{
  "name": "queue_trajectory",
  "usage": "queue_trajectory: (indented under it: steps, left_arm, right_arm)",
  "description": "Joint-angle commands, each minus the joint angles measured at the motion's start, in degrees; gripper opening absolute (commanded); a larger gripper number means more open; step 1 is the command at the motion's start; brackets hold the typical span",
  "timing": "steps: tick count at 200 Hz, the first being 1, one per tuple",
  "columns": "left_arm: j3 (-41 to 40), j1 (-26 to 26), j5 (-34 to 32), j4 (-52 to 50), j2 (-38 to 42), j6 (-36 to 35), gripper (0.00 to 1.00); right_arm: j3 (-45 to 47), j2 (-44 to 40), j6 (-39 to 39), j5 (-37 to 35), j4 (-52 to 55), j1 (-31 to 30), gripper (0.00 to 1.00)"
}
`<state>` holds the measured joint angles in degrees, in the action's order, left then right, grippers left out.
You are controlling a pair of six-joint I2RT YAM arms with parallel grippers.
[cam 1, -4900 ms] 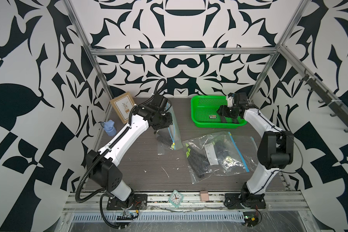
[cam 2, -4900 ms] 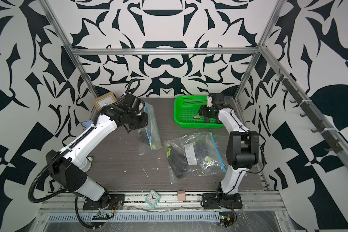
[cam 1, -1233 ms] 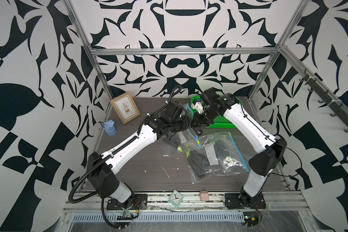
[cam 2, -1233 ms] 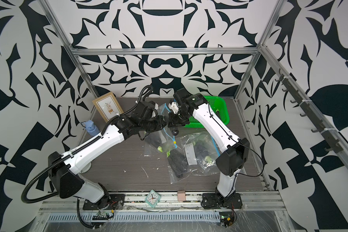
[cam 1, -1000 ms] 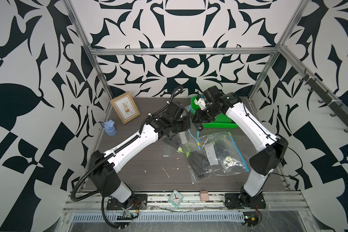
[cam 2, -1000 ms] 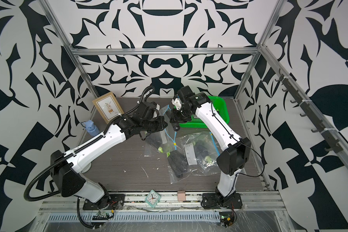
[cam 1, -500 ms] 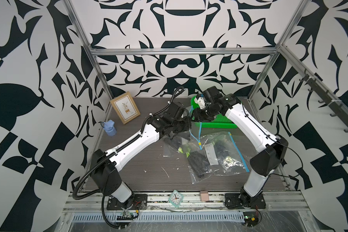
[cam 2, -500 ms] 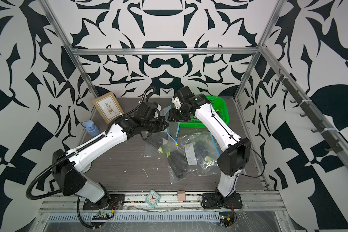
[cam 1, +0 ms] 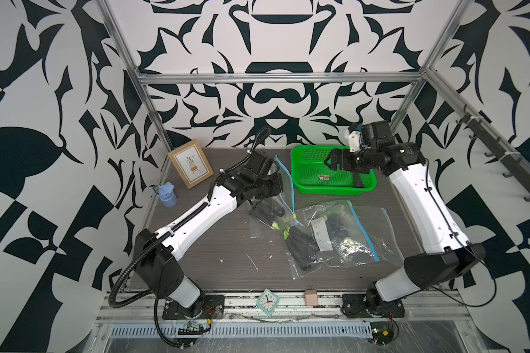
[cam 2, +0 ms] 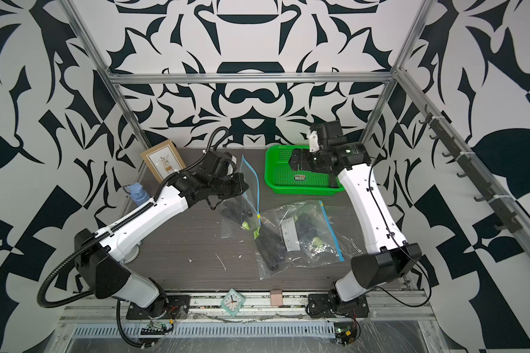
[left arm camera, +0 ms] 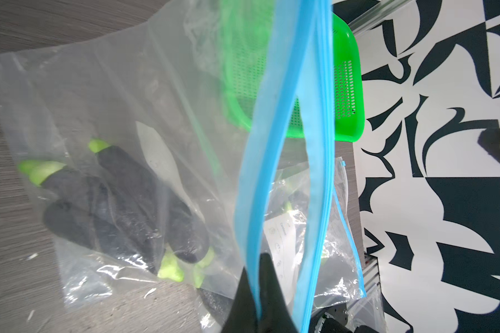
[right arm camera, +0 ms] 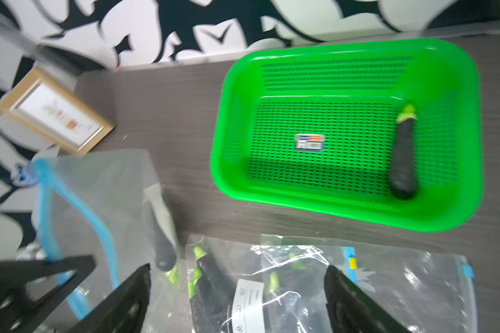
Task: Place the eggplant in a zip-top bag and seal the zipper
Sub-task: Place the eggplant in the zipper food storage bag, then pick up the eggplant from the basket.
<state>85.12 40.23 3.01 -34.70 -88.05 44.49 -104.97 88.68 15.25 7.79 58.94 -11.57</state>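
Note:
I will grip the basket's eggplant by its dark end, away from the green cap, with my right gripper next, to put it into the bag cap first.
My left gripper [cam 1: 274, 183] is shut on the blue zipper edge [left arm camera: 272, 144] of a clear zip-top bag [cam 1: 268, 214], holding its mouth up and open. Dark eggplants [left arm camera: 145, 196] with green caps lie in the bag's bottom, which rests on the table. My right gripper [cam 1: 331, 160] hovers open and empty over the green basket [cam 1: 306, 188], apart from the bag. In the right wrist view its fingers [right arm camera: 139, 285] stand wide. One more eggplant [right arm camera: 403, 150] lies in the basket [right arm camera: 358, 46].
A second clear bag [cam 1: 343, 232] holding several eggplants and a white label lies flat right of the held bag. A framed picture [cam 1: 190, 167] and a small blue bottle [cam 1: 166, 194] stand at the back left. A small clock [cam 1: 268, 301] sits on the front rail.
My right gripper has opened wide and drawn back from the bag's mouth to above the basket. The left gripper keeps its hold on the bag's zipper edge.

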Motion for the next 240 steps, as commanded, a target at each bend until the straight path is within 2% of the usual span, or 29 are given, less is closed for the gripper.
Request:
queue_trajectory:
  steps: [1,40,66,83,129,169,240]
  left_arm:
    - [3.56,-1.11,-2.33,-5.94,4.75,-3.09,0.0]
    - [2.43,-3.24,-5.07,-11.86,11.51,-5.19,0.0]
    - [3.53,-3.78,-7.89,-17.67,16.07,-8.52,0.0]
    - [5.82,-4.66,-7.85,-22.49,17.56,-10.77,0.0]
    - [14.14,-6.12,-10.31,-32.05,15.5,-15.76,0.0]
    - [23.18,-8.24,-8.04,-37.19,6.02,-20.23,0.0]
    - [19.98,-8.24,-3.05,-30.52,2.78,-18.84,0.0]
  right_arm:
    - [2.83,2.05,-2.63,-6.56,-1.11,2.48,0.98]
    - [8.02,8.07,-2.86,-9.45,-10.94,9.3,0.87]
    - [3.84,16.98,-4.22,-11.03,-11.72,11.88,0.78]
    - [1.4,21.97,-5.04,-11.87,-12.35,13.23,0.77]
    - [-2.98,31.45,-6.02,-14.69,-13.93,14.45,0.83]
    - [-3.92,35.0,-6.68,-14.99,-17.01,15.93,0.83]
    - [-3.85,38.53,-5.41,-11.79,-19.13,17.11,0.73]
